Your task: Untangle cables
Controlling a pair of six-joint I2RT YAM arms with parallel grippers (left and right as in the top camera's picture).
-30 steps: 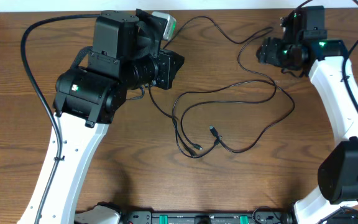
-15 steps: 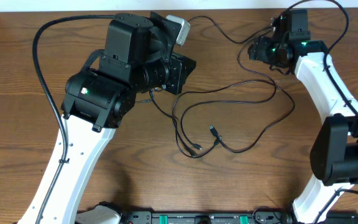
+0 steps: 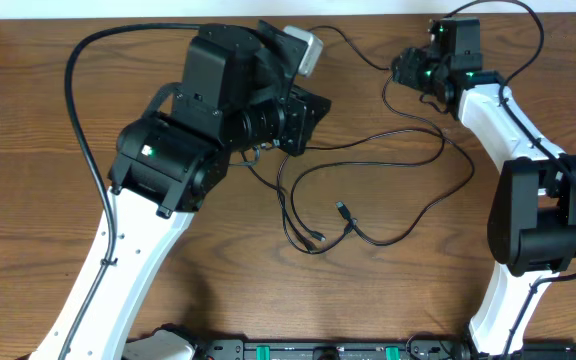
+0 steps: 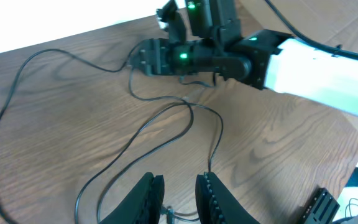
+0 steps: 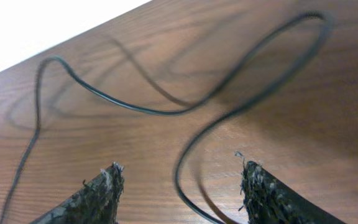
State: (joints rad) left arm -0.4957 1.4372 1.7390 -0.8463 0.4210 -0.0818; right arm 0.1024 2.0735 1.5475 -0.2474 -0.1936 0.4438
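Observation:
I need to grab the black cable's back loop point(image 3: 386, 75) point(image 5: 180, 167) next with my right gripper, away from the plug ends. I can then pull the loop away to untangle it.
A thin black cable point(image 3: 380, 242) sprawls in loose loops over the middle of the wooden table, with small plug ends point(image 3: 342, 209) near the centre. No white cable shows. My left gripper point(image 3: 306, 118) hovers over the cable's left loops. In the left wrist view its jaws point(image 4: 179, 177) stand a little apart, with a short bit of cable and a plug showing low between them; cable loops point(image 4: 219, 130) lie ahead. My right gripper point(image 3: 404, 68) is at the back right. In the right wrist view it point(image 5: 180, 167) is partly open, with a blurred cable loop point(image 5: 160, 113) on the table between the fingers.
The table's back edge runs just behind both grippers. A thick black robot cable point(image 3: 80, 150) arcs along the left arm. The right arm point(image 4: 303, 59) fills the upper right of the left wrist view. A black rail point(image 3: 308, 350) lines the front edge.
My left gripper has moved right and slightly toward the front. My right gripper has moved left and back and turned. The cable's layout is almost unchanged.

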